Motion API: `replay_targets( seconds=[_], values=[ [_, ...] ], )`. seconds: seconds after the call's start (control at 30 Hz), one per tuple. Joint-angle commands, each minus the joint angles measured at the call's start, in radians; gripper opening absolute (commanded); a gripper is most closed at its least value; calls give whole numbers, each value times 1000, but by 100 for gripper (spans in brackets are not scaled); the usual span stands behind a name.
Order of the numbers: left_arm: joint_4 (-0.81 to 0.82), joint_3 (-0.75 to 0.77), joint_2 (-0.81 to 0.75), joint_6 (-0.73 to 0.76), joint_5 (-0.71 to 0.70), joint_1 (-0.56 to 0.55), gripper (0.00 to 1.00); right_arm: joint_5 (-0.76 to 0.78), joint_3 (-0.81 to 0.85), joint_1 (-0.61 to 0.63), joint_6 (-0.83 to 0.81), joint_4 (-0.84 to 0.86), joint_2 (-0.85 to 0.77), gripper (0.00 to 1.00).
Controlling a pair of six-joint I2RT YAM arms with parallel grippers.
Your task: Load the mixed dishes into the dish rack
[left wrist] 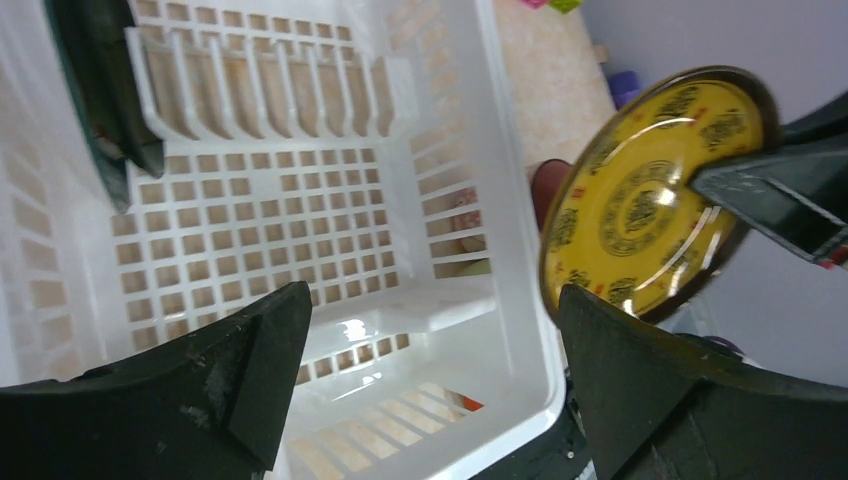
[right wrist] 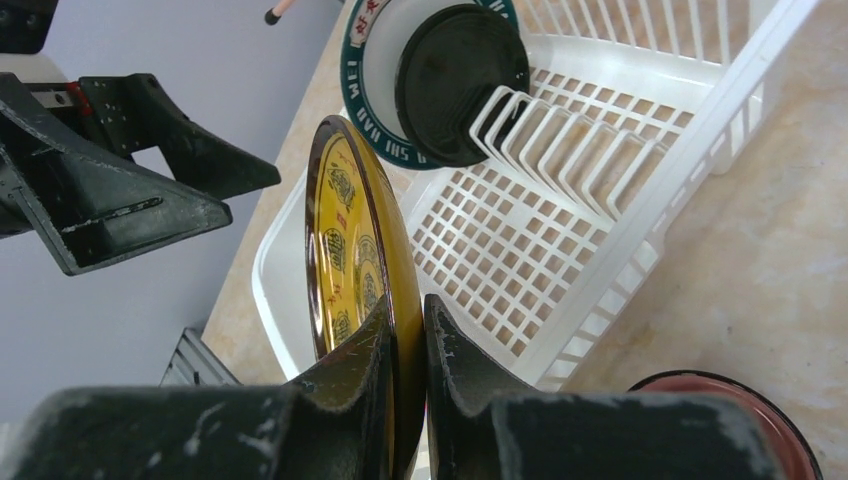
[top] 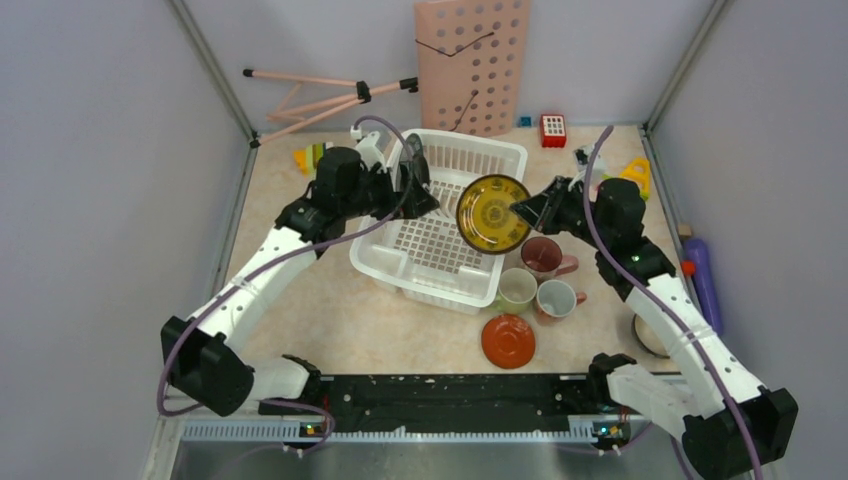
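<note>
My left gripper will grab the yellow plate (top: 492,213) by its rim opposite my right gripper, so the plate's far edge stays free to slot between the rack's wires.
My right gripper (top: 522,207) is shut on the rim of the yellow plate (top: 492,213) and holds it nearly flat, face up, above the right side of the white dish rack (top: 480,156). The plate also shows in the right wrist view (right wrist: 345,240) and the left wrist view (left wrist: 650,190). My left gripper (top: 420,180) is open and empty over the rack's far left part. A black plate (right wrist: 455,80) and a green-rimmed plate (right wrist: 360,95) stand in the rack's tines. A maroon mug (top: 543,257), a pale-green mug (top: 516,289), a pink mug (top: 556,298) and an orange saucer (top: 508,340) sit right of the rack.
A pink perforated board (top: 473,65) leans on the back wall beside a folded tripod (top: 320,95). Toy blocks (top: 553,130) lie at the back right and back left. A bowl (top: 648,335) shows partly behind my right arm, and a purple cylinder (top: 705,280) lies at the right wall.
</note>
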Motion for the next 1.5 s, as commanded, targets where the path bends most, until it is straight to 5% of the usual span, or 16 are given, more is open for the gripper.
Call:
replay_targets(
  seconds=[0.0,0.33,0.9,1.0,1.2,1.3,1.37,1.4,1.47],
  values=[
    [235,-77,-85,-84,178,33,98,-88,0,-1,-6,120,-2,0],
    [502,-223,-116,-227,315,105,96,-133,-9,-3,-3,189,-24,0],
    [975,-291,59,-516,625,112,73,-225,-31,-1,105,355,18,0],
    [980,-275,73,-510,607,87,65,-229,-20,-1,111,349,48,0],
    [984,-239,108,-504,626,47,67,-232,-25,-1,131,374,72,0],
    [953,-223,123,-489,632,43,42,-226,-29,-1,128,375,68,0],
    [919,-210,130,-473,629,44,16,-220,-31,-1,120,369,66,4],
    [910,-206,133,-472,628,43,2,-218,-31,0,115,362,67,12],
    [897,-198,135,-470,622,45,0,-203,-28,0,108,339,70,41]
  ],
)
